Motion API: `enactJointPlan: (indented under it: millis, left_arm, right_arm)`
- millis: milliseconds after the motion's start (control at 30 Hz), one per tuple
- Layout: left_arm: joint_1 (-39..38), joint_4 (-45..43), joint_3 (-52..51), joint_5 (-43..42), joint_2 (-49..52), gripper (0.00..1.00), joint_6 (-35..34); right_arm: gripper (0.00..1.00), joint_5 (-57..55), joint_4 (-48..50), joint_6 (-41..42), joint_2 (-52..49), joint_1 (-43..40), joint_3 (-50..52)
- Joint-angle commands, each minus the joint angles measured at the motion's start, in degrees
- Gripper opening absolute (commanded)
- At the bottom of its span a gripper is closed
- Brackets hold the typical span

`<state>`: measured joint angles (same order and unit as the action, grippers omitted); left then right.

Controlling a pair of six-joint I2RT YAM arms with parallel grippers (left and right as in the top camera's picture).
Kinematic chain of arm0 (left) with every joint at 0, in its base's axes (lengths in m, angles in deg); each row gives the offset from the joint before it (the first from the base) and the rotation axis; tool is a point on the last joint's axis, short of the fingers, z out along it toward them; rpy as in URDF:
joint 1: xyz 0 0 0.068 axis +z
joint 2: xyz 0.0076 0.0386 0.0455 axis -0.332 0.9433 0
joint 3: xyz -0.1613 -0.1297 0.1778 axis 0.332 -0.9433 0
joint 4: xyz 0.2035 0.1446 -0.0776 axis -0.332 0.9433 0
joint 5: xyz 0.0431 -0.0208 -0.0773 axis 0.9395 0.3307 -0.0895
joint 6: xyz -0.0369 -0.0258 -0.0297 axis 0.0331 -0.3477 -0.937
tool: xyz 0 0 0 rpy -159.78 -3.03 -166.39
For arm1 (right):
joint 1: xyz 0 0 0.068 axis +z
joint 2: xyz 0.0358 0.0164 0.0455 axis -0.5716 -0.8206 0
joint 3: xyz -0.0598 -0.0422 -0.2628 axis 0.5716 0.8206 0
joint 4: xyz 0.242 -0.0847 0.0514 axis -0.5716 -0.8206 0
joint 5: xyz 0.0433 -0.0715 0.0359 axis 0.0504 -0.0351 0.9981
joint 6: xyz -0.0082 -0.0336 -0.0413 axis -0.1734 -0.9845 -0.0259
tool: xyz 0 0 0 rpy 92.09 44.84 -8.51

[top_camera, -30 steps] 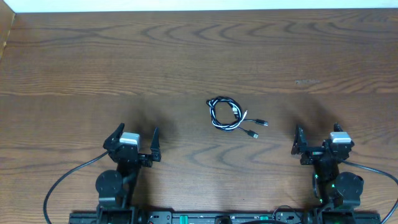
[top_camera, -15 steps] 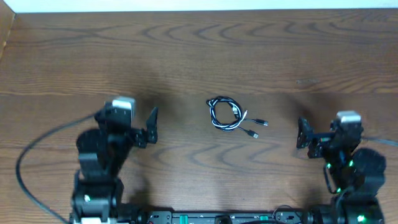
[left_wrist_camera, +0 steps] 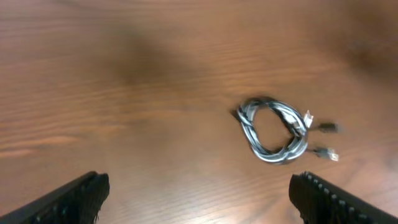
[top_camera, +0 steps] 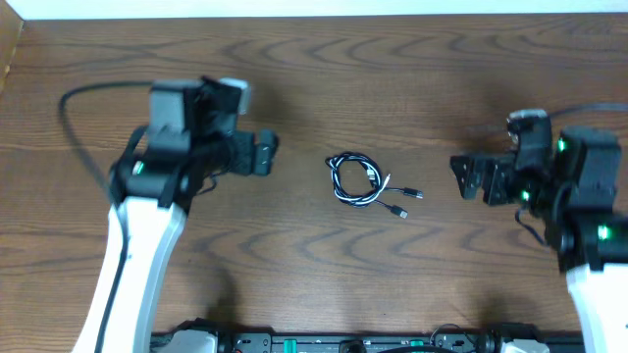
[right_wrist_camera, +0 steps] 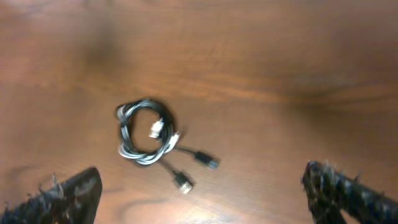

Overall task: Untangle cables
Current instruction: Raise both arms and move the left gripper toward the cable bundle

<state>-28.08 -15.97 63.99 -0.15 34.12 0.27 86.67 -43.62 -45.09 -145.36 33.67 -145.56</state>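
My left gripper grabs the coil by its far rim (top_camera: 348, 156) (left_wrist_camera: 266, 101) next. That leaves the trailing plug ends free to untangle.
The white and black cables (top_camera: 355, 179) lie twisted together in one small coil at the middle of the wooden table, with two black plug ends (top_camera: 404, 202) trailing to its right. The coil also shows in the left wrist view (left_wrist_camera: 273, 130) and the right wrist view (right_wrist_camera: 144, 132). My left gripper (top_camera: 257, 155) is open and empty, to the left of the coil and well apart from it. My right gripper (top_camera: 469, 178) is open and empty, to the right of the plug ends.
The wooden table (top_camera: 324, 78) stretches to a pale wall edge at the back. The arm bases and a black rail (top_camera: 343, 343) sit along the front edge. A thick black robot wire (top_camera: 74, 127) loops beside the left arm.
Both arms have risen from near the front edge and reached forward toward the coil. The left gripper moved up and right, the right gripper up and left. The cables have not moved.
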Motion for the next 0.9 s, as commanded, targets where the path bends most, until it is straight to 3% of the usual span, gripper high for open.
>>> enactJointPlan:
  millis: [0,267,300,367,400,533,867]
  left_arm:
    - [-2.4,2.6,5.8,-8.9,6.5,0.98,3.5]
    - [-4.1,-0.1,6.1,-23.5,15.0,0.98,0.4]
    - [-4.2,-0.9,6.1,-24.1,16.2,0.93,0.4]
    - [-4.3,-1.8,6.1,-22.8,18.7,0.72,-0.2]
    - [-4.3,-1.9,6.1,-21.9,19.8,0.67,-1.9]
    - [-5.2,-1.7,6.1,-11.2,26.5,0.67,-19.5]
    - [-10.1,-9.5,6.1,-8.3,37.8,0.61,-33.6]
  right_arm:
    - [0.99,6.1,-2.3,-0.1,-5.5,0.4,-5.1]
    - [0.99,13.8,1.3,2.7,-11.7,0.4,-5.8]
    - [0.91,13.9,1.5,2.7,-12.1,0.4,-5.8]
    - [0.83,13.8,1.5,2.8,-12.8,0.4,-5.8]
    - [0.79,13.6,1.5,3.0,-13.0,0.4,-5.8]
    - [0.76,12.9,1.2,5.1,-14.1,0.4,-5.8]
    - [0.73,4.4,-1.4,12.2,-14.3,0.4,-5.7]
